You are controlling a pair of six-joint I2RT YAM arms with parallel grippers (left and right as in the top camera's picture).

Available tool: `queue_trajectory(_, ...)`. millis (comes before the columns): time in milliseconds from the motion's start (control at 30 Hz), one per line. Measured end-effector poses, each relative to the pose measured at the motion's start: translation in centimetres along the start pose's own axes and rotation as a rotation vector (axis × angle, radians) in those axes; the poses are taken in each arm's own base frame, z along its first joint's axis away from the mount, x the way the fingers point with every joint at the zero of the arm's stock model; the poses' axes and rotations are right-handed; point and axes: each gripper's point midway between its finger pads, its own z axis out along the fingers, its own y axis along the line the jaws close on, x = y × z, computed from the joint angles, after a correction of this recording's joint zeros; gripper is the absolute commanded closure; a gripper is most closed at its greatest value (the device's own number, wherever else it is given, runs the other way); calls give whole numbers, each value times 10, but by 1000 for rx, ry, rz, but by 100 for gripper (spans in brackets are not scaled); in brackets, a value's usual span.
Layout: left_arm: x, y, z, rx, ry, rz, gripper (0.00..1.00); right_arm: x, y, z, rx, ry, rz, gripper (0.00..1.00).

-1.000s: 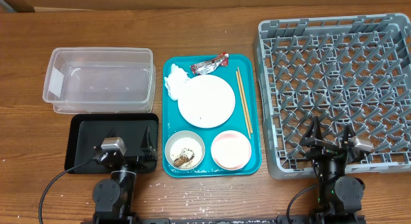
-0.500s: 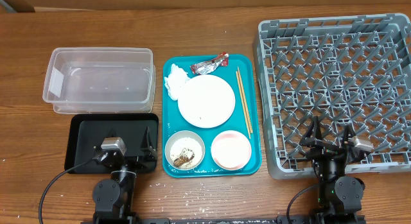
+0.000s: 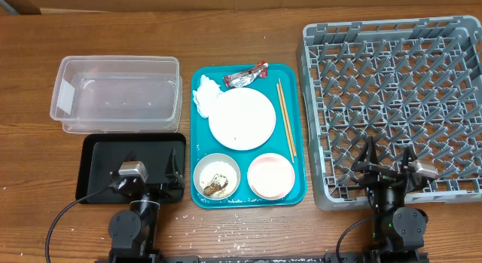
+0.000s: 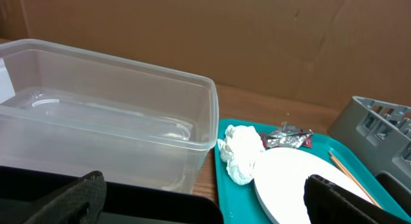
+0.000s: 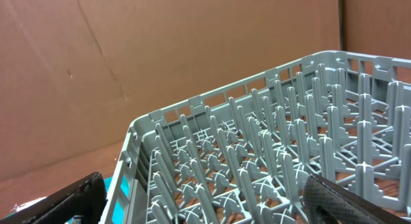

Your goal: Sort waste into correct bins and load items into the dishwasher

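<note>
Next, the left gripper grabs the white cup by its rim at one side, which leaves the opposite side free for handover and rack (image 3: 395,97) loading.
On the teal tray (image 3: 199,195) lie a white plate (image 3: 242,117), a crumpled napkin (image 3: 205,93), a foil wrapper (image 3: 246,75), chopsticks (image 3: 285,116), a cream bowl (image 3: 216,176) holding brown scraps with rice, and a pink bowl (image 3: 270,175). The clear tub (image 3: 117,93) and the black tray (image 3: 102,161) are to the left, the grey rack (image 3: 395,97) to the right. My left gripper (image 3: 154,175) is open and empty over the black tray's near edge. My right gripper (image 3: 388,166) is open and empty over the rack's near edge. The left wrist view shows the tub (image 4: 109,137), napkin (image 4: 242,151), wrapper (image 4: 289,138) and plate (image 4: 292,182).
The wooden table (image 3: 248,37) runs beyond all containers. A brown cardboard wall (image 4: 257,38) stands behind the table. The rack's upright pegs (image 5: 270,160) fill the right wrist view.
</note>
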Motion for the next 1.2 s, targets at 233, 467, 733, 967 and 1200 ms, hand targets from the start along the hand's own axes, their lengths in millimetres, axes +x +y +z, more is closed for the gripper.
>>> queue_trajectory(233,1,-6,0,34,6,-4,0,0,0,0,-1,0,0,0)
queue_trajectory(467,-7,-42,-5,241,-2,-57,0,14,32,-4,-187,77,-2,0)
queue_trajectory(733,-76,-86,-43,375,95,-116,0,-52,79,-43,-351,219,-5,0)
queue_trajectory(967,-91,-105,-37,309,578,-229,0,-99,98,-41,-265,537,-16,0)
queue_trajectory(1200,-117,-146,-8,501,669,-294,3,-102,116,-21,-272,709,-1,0)
